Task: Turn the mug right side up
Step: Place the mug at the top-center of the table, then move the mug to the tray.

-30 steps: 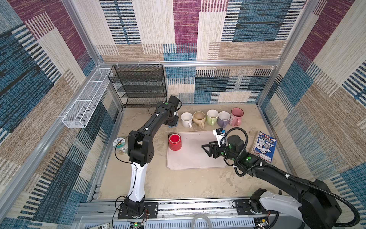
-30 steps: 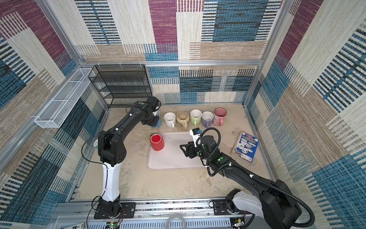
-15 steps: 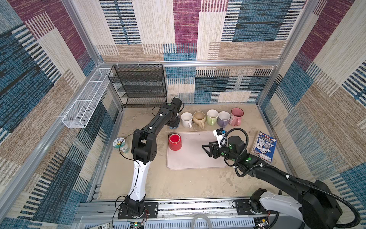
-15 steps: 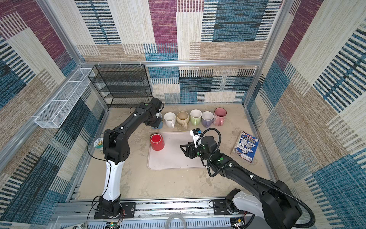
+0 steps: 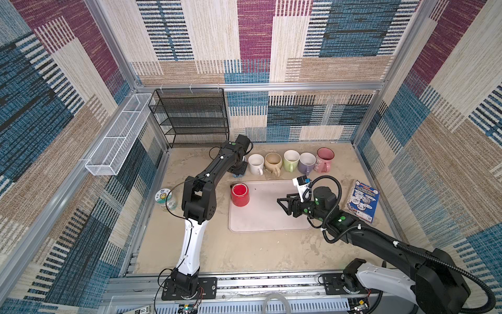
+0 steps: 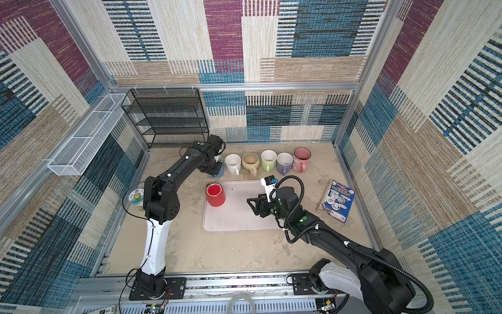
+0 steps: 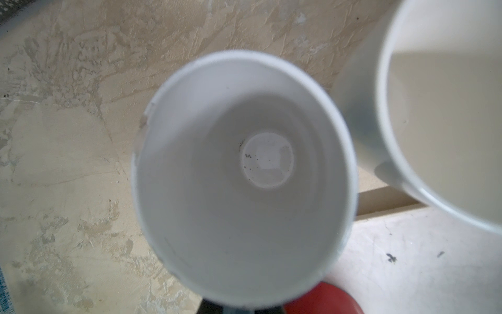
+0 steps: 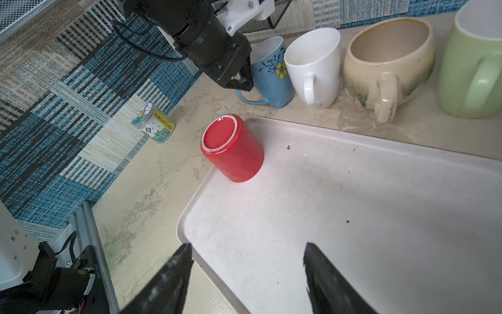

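The blue flowered mug (image 6: 220,170) would stay standing, its base upright on the flat counter beside the white mug, so it is time for my left gripper to release.
A red mug (image 5: 240,194) (image 8: 232,148) stands upside down on the left far corner of the white tray (image 5: 269,220), base up. A blue flowered mug (image 8: 271,78) (image 6: 220,170) stands upright at the left end of the mug row, touching the white mug (image 8: 312,68). My left gripper (image 8: 240,80) (image 5: 238,170) is shut on its handle. The left wrist view looks straight down into the mug's white inside (image 7: 244,174). My right gripper (image 8: 247,246) (image 5: 282,202) hovers open over the tray, pointing at the red mug, with nothing between its fingers.
Beige (image 5: 273,162), green (image 5: 290,160), lilac (image 5: 307,162) and pink (image 5: 324,159) mugs stand upright in the row behind the tray. A small tin (image 5: 165,199) lies left of the left arm. A booklet (image 5: 362,201) lies right. A black wire rack (image 5: 190,117) stands at the back left.
The left arm has shifted slightly toward the mug row with the blue mug in its grip. The right arm and the red mug have not moved.
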Controlling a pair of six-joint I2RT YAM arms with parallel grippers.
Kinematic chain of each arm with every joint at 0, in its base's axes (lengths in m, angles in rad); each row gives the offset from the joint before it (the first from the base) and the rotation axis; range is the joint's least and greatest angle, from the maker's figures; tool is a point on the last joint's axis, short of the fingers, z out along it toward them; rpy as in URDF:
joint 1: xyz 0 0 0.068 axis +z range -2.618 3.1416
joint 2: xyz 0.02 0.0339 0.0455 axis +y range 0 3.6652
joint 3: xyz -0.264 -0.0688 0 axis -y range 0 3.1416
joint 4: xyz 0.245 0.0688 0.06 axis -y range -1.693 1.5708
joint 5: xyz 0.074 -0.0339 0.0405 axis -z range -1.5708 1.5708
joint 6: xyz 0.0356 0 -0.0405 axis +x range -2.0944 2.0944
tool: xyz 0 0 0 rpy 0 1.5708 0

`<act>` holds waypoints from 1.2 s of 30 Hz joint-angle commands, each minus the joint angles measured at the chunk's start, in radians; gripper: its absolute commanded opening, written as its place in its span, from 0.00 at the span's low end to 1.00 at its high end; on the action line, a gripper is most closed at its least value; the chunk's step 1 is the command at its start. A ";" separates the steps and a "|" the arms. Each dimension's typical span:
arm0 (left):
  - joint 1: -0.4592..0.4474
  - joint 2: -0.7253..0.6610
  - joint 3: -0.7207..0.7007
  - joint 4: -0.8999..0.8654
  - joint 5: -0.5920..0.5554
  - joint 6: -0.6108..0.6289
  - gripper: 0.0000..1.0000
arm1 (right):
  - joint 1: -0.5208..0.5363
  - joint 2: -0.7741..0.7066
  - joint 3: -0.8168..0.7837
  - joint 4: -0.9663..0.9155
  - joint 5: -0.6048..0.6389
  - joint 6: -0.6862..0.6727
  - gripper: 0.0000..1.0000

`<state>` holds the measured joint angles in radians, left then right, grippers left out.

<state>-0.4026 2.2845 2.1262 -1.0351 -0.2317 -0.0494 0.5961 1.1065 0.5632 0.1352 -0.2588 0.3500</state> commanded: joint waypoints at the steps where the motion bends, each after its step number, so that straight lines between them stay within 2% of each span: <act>1: -0.002 -0.004 0.011 0.015 -0.005 -0.019 0.09 | 0.001 -0.005 0.000 0.027 0.006 -0.010 0.68; 9: -0.009 -0.026 -0.017 0.013 0.010 -0.030 0.27 | 0.001 -0.015 0.000 0.022 0.010 -0.012 0.68; 22: -0.025 -0.115 -0.078 0.014 0.015 -0.051 0.43 | 0.001 -0.026 0.007 0.010 0.013 -0.017 0.68; 25: -0.030 -0.159 -0.123 0.014 0.030 -0.066 0.49 | 0.001 -0.024 0.009 0.009 0.010 -0.018 0.68; 30: -0.049 -0.226 -0.205 0.018 0.041 -0.096 0.53 | 0.001 -0.028 0.012 0.007 0.004 -0.017 0.68; 36: -0.055 -0.332 -0.385 0.093 0.102 -0.134 0.56 | 0.002 -0.051 0.009 -0.002 0.006 -0.017 0.68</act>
<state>-0.4587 1.9812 1.7844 -0.9833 -0.1761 -0.1398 0.5961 1.0664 0.5690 0.1295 -0.2581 0.3389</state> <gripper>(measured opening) 0.560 0.679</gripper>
